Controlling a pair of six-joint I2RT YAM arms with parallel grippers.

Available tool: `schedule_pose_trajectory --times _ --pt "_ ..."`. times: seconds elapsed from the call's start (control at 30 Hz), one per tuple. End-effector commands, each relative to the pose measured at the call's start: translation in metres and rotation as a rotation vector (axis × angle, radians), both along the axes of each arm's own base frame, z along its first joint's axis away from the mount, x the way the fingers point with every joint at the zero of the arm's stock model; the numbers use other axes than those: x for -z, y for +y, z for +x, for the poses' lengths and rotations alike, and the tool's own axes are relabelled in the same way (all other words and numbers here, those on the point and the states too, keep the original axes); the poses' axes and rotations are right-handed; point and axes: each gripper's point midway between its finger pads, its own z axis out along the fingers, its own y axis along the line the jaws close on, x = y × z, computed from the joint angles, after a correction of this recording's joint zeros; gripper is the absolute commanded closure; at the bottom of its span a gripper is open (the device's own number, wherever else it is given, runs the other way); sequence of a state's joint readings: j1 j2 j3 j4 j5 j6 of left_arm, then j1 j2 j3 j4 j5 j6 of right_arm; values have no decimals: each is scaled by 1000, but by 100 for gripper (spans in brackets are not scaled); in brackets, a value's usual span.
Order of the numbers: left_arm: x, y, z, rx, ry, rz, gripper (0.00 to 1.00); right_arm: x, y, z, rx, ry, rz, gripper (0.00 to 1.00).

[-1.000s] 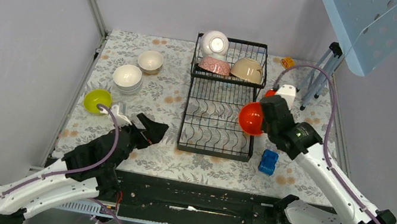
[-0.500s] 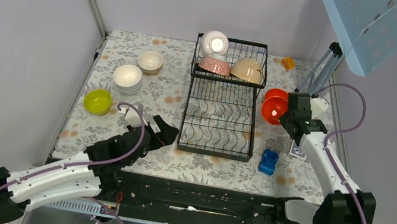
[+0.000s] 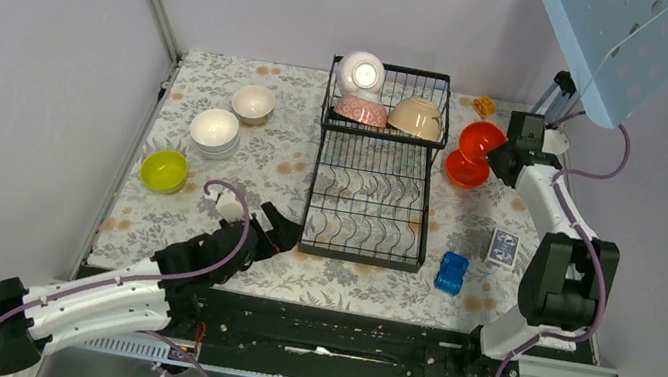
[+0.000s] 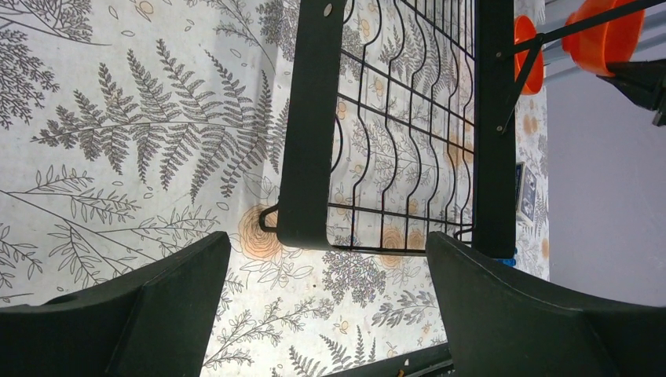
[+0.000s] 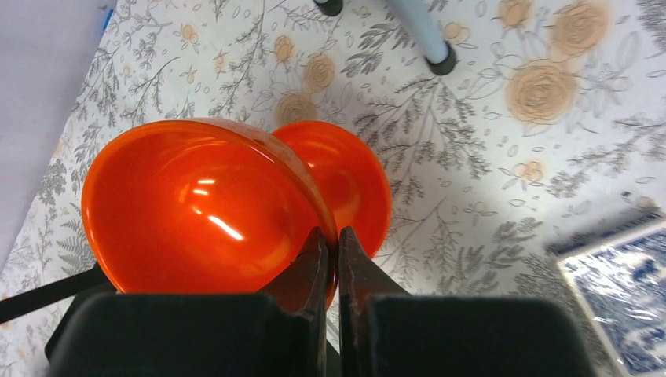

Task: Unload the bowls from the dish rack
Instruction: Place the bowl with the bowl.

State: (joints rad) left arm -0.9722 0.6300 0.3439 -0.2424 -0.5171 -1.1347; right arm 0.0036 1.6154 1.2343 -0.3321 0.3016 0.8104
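Note:
The bowl is still high above the second bowl and would drop several centimetres onto it if I opened now. My right gripper should lower the bowl about 6 cm and move it about 1 cm to the left first, then release it.
The black wire dish rack (image 3: 315, 208) stands mid-table. Its upper basket holds a white bowl (image 3: 361, 72), a pink-patterned bowl (image 3: 362, 109) and a beige bowl (image 3: 416, 117). My right gripper (image 3: 498, 152) (image 5: 332, 247) is shut on the rim of an orange-red bowl (image 3: 483, 137) (image 5: 196, 208), held several centimetres above a second orange-red bowl (image 3: 463, 170) (image 5: 349, 177) that rests on the cloth right of the rack. My left gripper (image 3: 269, 229) (image 4: 326, 239) is open and empty, low at the rack's (image 4: 308, 157) front left corner.
On the cloth at the left sit a cream bowl (image 3: 252, 102), stacked white bowls (image 3: 215, 130) and a yellow-green bowl (image 3: 164, 170). A blue toy block (image 3: 451, 271) and a card pack (image 3: 502, 247) lie front right. A tripod (image 3: 549, 96) and a small orange block (image 3: 485, 104) stand back right.
My right arm carried the orange-red bowl from the rack's right edge back and right, over the other orange-red bowl. The left arm crept toward the rack's front left corner.

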Motion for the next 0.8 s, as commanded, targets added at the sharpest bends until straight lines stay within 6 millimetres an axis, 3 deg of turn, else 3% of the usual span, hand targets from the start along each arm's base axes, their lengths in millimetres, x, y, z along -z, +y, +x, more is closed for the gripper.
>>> schedule_pose_trajectory --times 0.0,0.53,0.77 --pt "-3 -6 -2 19 -5 -51 1 -2 4 23 -8 -34 77 100" --pt "7 0 -4 7 14 -18 1 37 8 27 -13 31 158 100" --pt "8 -3 -3 11 19 -13 1 43 8 25 -20 52 157 100"
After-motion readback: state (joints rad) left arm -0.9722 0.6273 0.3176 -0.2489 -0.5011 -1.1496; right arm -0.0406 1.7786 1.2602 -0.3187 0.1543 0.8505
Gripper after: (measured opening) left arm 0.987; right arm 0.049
